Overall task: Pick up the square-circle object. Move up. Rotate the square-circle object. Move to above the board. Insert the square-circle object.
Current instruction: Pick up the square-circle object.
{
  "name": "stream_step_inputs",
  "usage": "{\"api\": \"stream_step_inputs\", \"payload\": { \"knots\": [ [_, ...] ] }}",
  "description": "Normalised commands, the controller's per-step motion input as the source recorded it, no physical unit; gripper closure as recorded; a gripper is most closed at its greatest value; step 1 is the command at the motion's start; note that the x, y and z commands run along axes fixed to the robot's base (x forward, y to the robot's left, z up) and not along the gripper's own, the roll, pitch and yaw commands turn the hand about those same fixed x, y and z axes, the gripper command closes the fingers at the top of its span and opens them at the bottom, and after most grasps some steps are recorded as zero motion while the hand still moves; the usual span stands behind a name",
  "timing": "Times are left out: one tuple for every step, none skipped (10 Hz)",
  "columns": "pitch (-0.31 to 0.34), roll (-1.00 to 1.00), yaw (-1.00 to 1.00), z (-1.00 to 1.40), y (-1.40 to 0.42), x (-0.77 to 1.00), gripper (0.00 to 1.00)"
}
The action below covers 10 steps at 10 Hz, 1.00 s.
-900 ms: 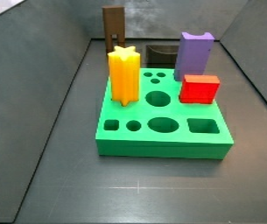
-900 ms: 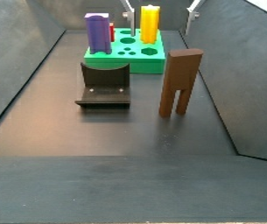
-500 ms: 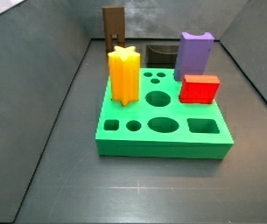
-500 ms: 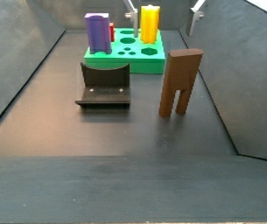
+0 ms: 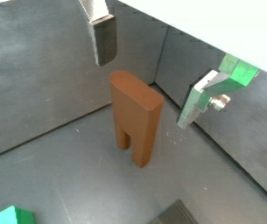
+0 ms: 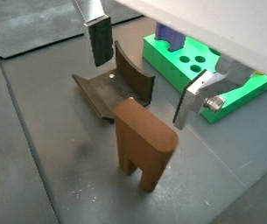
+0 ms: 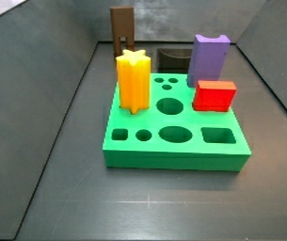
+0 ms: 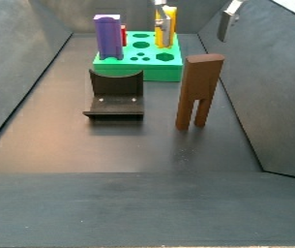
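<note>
The gripper grabs the brown square-circle block by its upper part [image 7: 123,21] next, so its two legs stay free to go into the board [image 7: 177,155].
The square-circle object is a tall dark-brown block standing upright on its two legs on the dark floor, in both side views [image 8: 199,92] [image 7: 123,33] and both wrist views [image 5: 136,118] [image 6: 145,153]. My gripper [image 5: 150,68] [image 6: 145,70] is open and empty above it, with one finger [image 5: 101,39] on each side of the block's top and clear of it. In a side view only the fingertips [image 8: 230,11] show at the frame's top, with the gripper [image 8: 195,12] over the block. The green board [image 7: 177,155] [image 8: 136,66] [image 6: 206,66] lies apart from the block.
On the board stand a yellow star peg [image 7: 133,83], a purple notched block [image 7: 209,58] and a red cube [image 7: 215,95]. The dark fixture [image 8: 115,94] [image 6: 118,87] stands on the floor beside the brown block. Grey walls enclose the floor on both sides.
In the side view the fingertips at the top have shifted sideways, now over the brown block. The block and the pieces on the board have not moved.
</note>
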Motion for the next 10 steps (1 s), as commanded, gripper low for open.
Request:
{"api": "stream_step_inputs", "payload": {
  "knots": [
    [-0.133, 0.00, 0.03, -0.13, 0.00, -0.39, 0.00],
    [-0.117, 0.00, 0.01, -0.11, 0.00, -0.24, 0.00],
    [0.000, 0.08, 0.02, -0.12, 0.04, -0.09, 0.00],
    [0.000, 0.10, 0.08, -0.13, 0.11, -0.02, 0.00],
    [0.009, 0.09, 0.10, -0.12, 0.15, 0.00, 0.00],
    [0.004, 0.05, 0.11, -0.08, 0.15, 0.05, 0.00],
    [0.000, 0.01, 0.07, -0.09, 0.08, 0.02, 0.00],
    [-0.014, 0.00, 0.02, -0.12, 0.00, 0.00, 0.00],
    [-0.024, 0.00, 0.03, -0.14, 0.00, 0.00, 0.00],
    [-0.023, 0.02, 0.05, -0.17, 0.00, 0.00, 0.00]
  ]
}}
